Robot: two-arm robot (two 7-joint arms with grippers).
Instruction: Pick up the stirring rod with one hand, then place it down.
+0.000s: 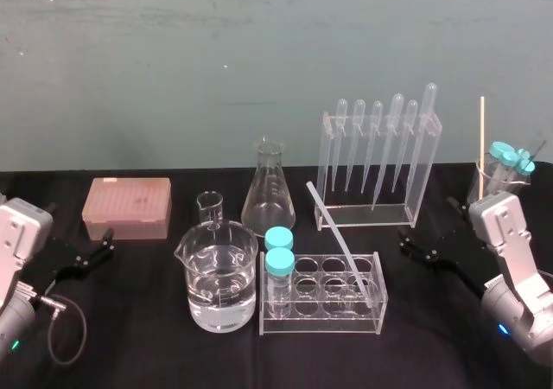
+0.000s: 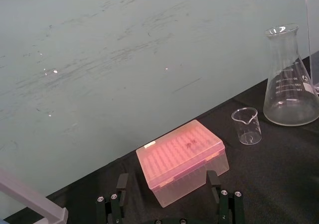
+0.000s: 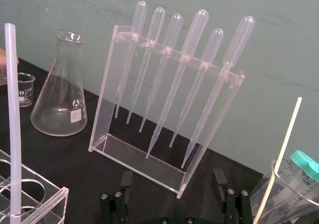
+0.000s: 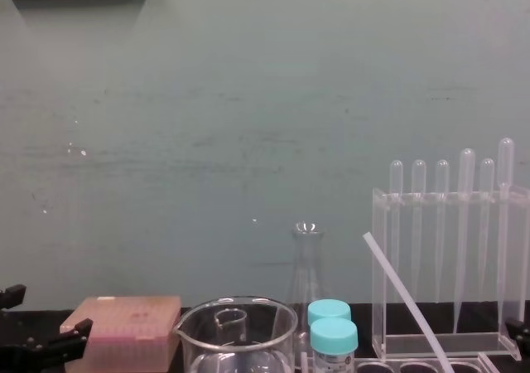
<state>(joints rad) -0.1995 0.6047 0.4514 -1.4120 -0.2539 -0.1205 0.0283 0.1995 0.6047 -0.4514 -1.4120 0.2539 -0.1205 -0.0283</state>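
Observation:
The stirring rod's lower end sits in a well of the clear tube rack (image 3: 27, 196), so my right gripper should next grab the rod by its free upper part (image 3: 12, 67).
The stirring rod (image 1: 344, 244) is a thin translucent whitish stick. It leans tilted, its lower end in a well of the clear tube rack (image 1: 324, 296) and its upper end pointing back left. It also rises in the right wrist view as the stirring rod (image 3: 12, 119) and slants in the chest view (image 4: 406, 301). My right gripper (image 1: 428, 249) hovers open to the right of the rack, apart from the rod, with its fingers (image 3: 227, 196) spread and empty. My left gripper (image 1: 82, 255) stays open at the far left, near the pink box (image 2: 182, 159).
A water-filled beaker (image 1: 220, 277), a small beaker (image 1: 210, 206) and a conical flask (image 1: 268, 190) stand left of the rack. Two teal-capped tubes (image 1: 278, 264) sit in it. The pipette stand (image 1: 376, 160) is behind. A beaker with tubes and a pale stick (image 1: 482, 138) stands far right.

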